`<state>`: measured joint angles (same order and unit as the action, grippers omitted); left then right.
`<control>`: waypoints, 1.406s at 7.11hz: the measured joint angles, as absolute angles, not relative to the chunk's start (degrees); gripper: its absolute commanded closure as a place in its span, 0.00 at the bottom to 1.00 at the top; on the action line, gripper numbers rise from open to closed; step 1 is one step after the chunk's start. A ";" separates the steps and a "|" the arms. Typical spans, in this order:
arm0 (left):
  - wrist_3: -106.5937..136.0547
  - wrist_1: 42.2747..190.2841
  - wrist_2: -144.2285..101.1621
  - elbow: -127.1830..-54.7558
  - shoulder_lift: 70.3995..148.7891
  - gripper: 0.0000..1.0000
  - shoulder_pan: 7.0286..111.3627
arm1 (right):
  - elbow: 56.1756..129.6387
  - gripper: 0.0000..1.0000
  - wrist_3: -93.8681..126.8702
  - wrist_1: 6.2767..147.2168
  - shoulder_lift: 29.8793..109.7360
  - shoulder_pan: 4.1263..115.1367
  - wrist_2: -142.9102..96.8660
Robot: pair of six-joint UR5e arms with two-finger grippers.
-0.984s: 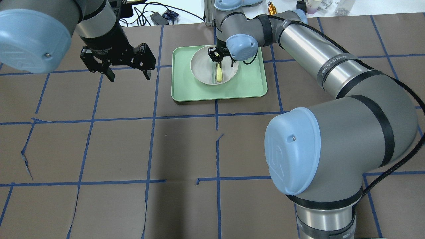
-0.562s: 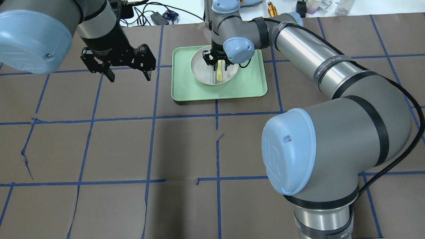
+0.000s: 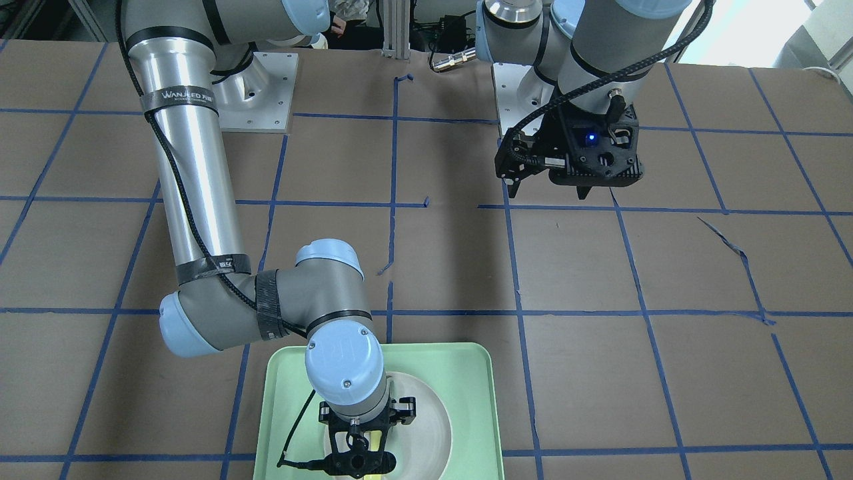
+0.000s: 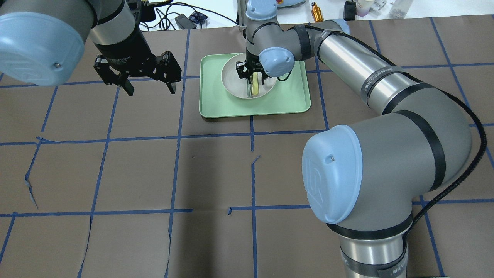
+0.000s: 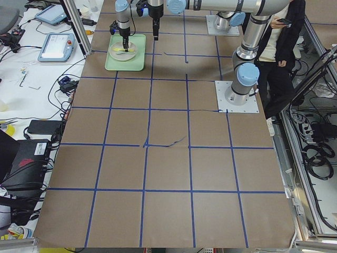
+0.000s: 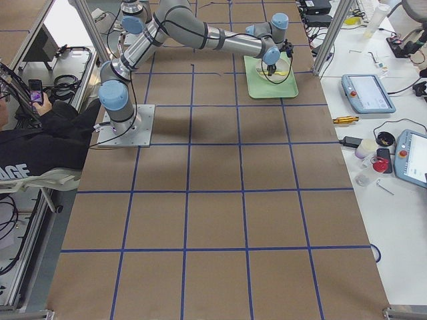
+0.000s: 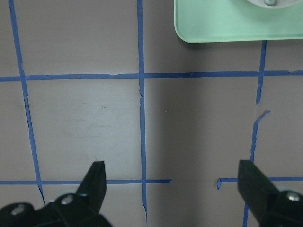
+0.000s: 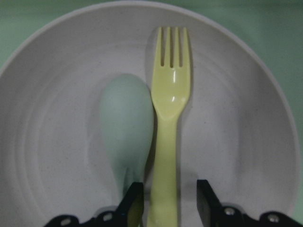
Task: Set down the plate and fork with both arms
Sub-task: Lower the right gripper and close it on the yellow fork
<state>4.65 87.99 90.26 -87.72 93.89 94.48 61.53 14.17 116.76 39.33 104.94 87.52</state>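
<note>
The right gripper grabs the fork by its slim handle [image 8: 164,189] next, since the spoon's wide bowl [image 8: 127,111] lies close beside the fork's head.
The off-white plate [image 4: 230,79] sits in the mint-green tray [image 4: 216,104]. The pale-yellow fork [image 8: 170,118] lies in the plate next to a pale grey-green spoon [image 8: 125,123]; the tines point away from the wrist camera. My right gripper [image 4: 252,77] is low inside the plate and open. Its fingers [image 8: 135,203] straddle the fork's handle with small gaps on both sides, and the left finger sits over the spoon's handle. My left gripper [image 4: 151,91] is open and empty, hovering over the brown table to the left of the tray. It also shows in the front-facing view [image 3: 548,195].
The table is brown paper with blue tape grid lines. The tray's near corner [image 7: 227,23] shows at the top of the left wrist view. Cables and small bottles lie beyond the table's far edge [image 4: 316,9].
My right gripper has shifted slightly left and come down into the plate over the fork's handle. My left arm has not moved.
</note>
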 measured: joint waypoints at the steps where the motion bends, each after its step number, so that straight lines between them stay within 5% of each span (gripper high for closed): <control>1: 4.64 87.98 90.26 -87.73 93.93 0.00 94.48 | 61.52 0.54 14.24 116.89 39.27 104.94 87.52; 10: 4.56 87.98 90.26 -87.71 93.96 0.00 94.48 | 60.95 0.53 13.90 117.39 39.29 104.53 88.22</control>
<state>4.56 87.98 90.26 -87.71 93.96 94.48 60.95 13.90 117.39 39.29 104.53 88.22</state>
